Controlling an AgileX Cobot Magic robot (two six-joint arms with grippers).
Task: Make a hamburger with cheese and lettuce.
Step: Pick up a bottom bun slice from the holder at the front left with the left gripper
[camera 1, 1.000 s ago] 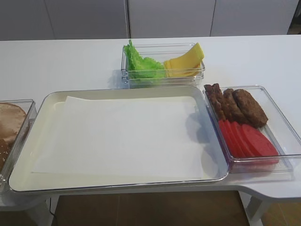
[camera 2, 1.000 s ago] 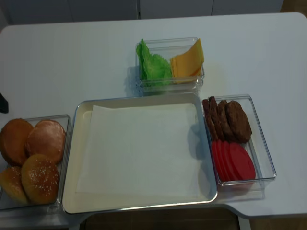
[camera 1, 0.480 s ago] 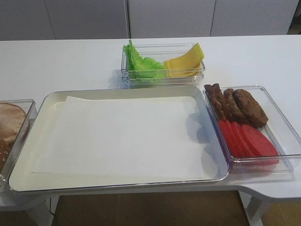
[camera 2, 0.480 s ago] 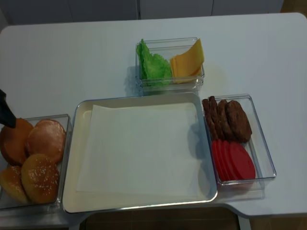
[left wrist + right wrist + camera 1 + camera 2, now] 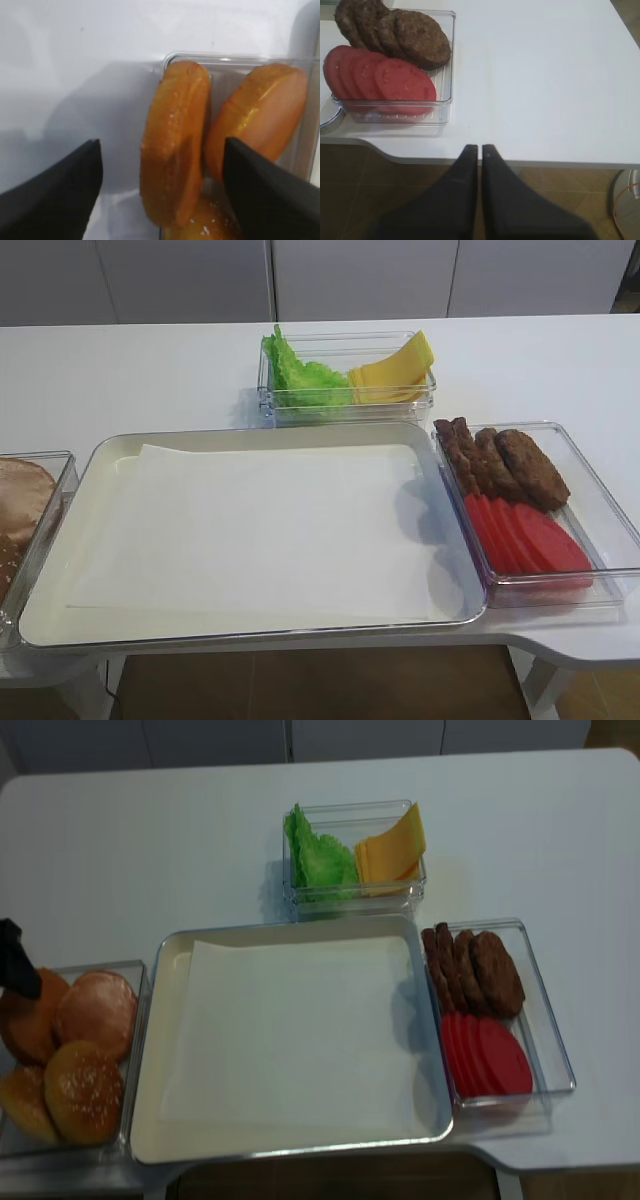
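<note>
The bun half will be grabbed next by its opposite broad (image 5: 32, 1016) sides with my left gripper, to start the hamburger on the paper-lined tray.
Several golden-brown bun halves (image 5: 95, 1010) lie in a clear container (image 5: 136, 982) at the far left. My left gripper (image 5: 161, 141) is open. Its fingers stand on either side of one bun half (image 5: 175, 145) that leans on edge, without touching it. It shows as a black tip (image 5: 20, 978) over the container's back left. The green ruffled lettuce (image 5: 300, 378) and the pale-yellow cheese slices (image 5: 392, 375) share a clear box at the back middle. My right gripper (image 5: 479, 148) is shut and empty over the table's front edge.
A large metal tray (image 5: 150, 1050) with a white paper sheet (image 5: 290, 1030) lies in the middle and holds nothing else. A clear container (image 5: 600, 502) to its right holds brown patties (image 5: 520, 465) and red slices (image 5: 525, 540). The floor shows beyond the front edge.
My left gripper has moved in from the left edge of the realsense view and now stands over the back left bun. The right arm and the food have not moved.
</note>
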